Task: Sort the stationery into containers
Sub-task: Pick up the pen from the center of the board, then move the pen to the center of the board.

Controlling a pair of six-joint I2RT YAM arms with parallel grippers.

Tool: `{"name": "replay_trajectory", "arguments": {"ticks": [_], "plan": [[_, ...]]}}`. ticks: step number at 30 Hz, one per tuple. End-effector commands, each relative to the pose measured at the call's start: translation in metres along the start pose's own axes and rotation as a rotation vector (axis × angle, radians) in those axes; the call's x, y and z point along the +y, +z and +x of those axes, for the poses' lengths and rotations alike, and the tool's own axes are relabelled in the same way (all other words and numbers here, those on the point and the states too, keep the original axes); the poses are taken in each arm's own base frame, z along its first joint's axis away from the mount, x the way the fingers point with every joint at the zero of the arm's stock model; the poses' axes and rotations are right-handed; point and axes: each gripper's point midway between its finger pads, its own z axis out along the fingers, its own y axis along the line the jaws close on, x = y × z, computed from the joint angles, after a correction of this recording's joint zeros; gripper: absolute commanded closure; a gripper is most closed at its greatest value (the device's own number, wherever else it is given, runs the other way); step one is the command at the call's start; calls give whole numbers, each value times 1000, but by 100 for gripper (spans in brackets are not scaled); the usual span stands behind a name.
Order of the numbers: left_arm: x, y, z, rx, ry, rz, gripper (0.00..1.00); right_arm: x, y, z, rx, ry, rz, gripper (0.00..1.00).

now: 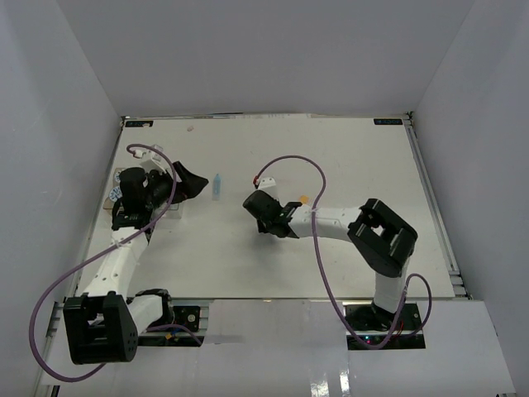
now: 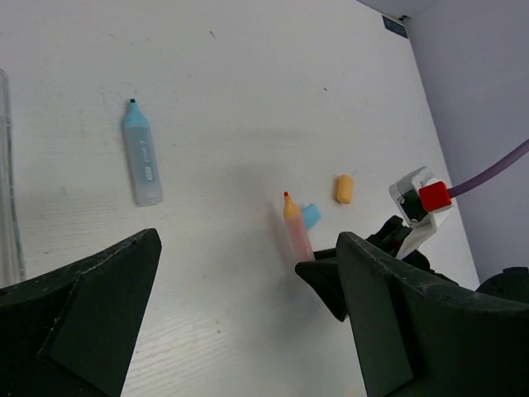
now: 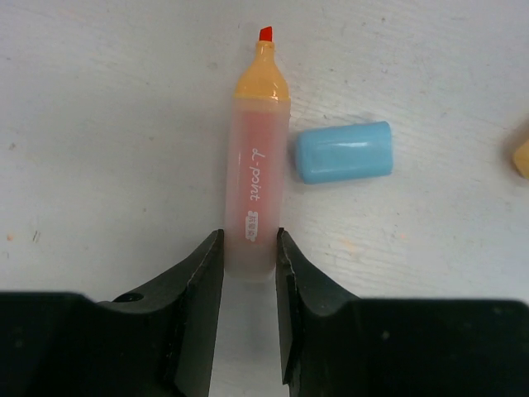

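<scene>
My left gripper pinches the orange highlighter's pink body (image 2: pixel 298 236) next, to fit its cap over the highlighter's orange tip (image 2: pixel 289 206).
My right gripper (image 3: pixel 250 248) is shut on the tail end of an orange highlighter (image 3: pixel 256 157), which lies uncapped on the table. A blue cap (image 3: pixel 343 152) lies right beside it, and an orange cap (image 3: pixel 521 157) is at the frame's right edge. A blue highlighter (image 2: pixel 141 154) lies alone further left; it also shows in the top view (image 1: pixel 216 185). My left gripper (image 2: pixel 248 331) is open and empty above the table, left of that blue highlighter (image 1: pixel 188 186). The containers are mostly hidden under the left arm; only a clear bin edge (image 2: pixel 7 182) and part of a brown box with round jars show.
The white table (image 1: pixel 331 157) is walled on three sides. The right arm's purple cable (image 1: pixel 318 178) loops over the middle. In the left wrist view the right gripper (image 2: pixel 331 273) and its red-and-white connector (image 2: pixel 421 203) sit close by.
</scene>
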Motion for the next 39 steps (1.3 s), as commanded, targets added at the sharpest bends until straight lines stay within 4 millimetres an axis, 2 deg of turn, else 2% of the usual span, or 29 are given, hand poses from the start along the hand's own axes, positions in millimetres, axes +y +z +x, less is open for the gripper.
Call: {"name": "replay_trajectory", "arguments": {"ticks": [1, 2, 3, 4, 5, 6, 8, 11, 13, 14, 20, 22, 32, 36, 39], "plan": [[-39, -9, 1, -5, -33, 161, 2, 13, -41, -49, -204, 9, -77, 88], [-45, -13, -3, -22, -30, 178, 2, 20, -62, -63, -263, 14, -121, 88], [-62, -13, 5, -3, -32, 222, 2, 21, -69, -64, -294, 3, -138, 88], [-69, -14, 6, -7, -31, 239, 2, 27, -79, -78, -364, -2, -173, 88], [-77, -17, 6, -17, -27, 258, 2, 32, -99, -89, -419, 2, -211, 89], [-89, -16, 7, -24, -24, 278, 2, 30, -103, -87, -442, -10, -217, 89], [-101, -15, 9, -37, -13, 292, 2, 36, -129, -105, -554, -5, -265, 90], [-132, -15, 14, -60, 9, 350, 2, 40, -157, -118, -652, -1, -296, 90], [-136, -12, 13, -86, 10, 339, 2, 38, -167, -121, -693, 4, -293, 89], [-143, -13, 14, -92, 17, 357, 2, 40, -178, -126, -728, 10, -308, 89], [-165, -8, 19, -97, 20, 387, 5, 34, -197, -133, -794, 31, -292, 89], [-165, -3, 23, -88, 14, 373, 7, 34, -203, -136, -820, 47, -301, 88], [-183, 8, 32, -82, -3, 402, 28, 36, -213, -141, -867, 45, -300, 88], [-188, 9, 35, -81, 4, 422, 39, 36, -214, -139, -872, 45, -303, 88], [-193, 7, 35, -83, 8, 444, 55, 34, -215, -139, -877, 53, -302, 88]]}}
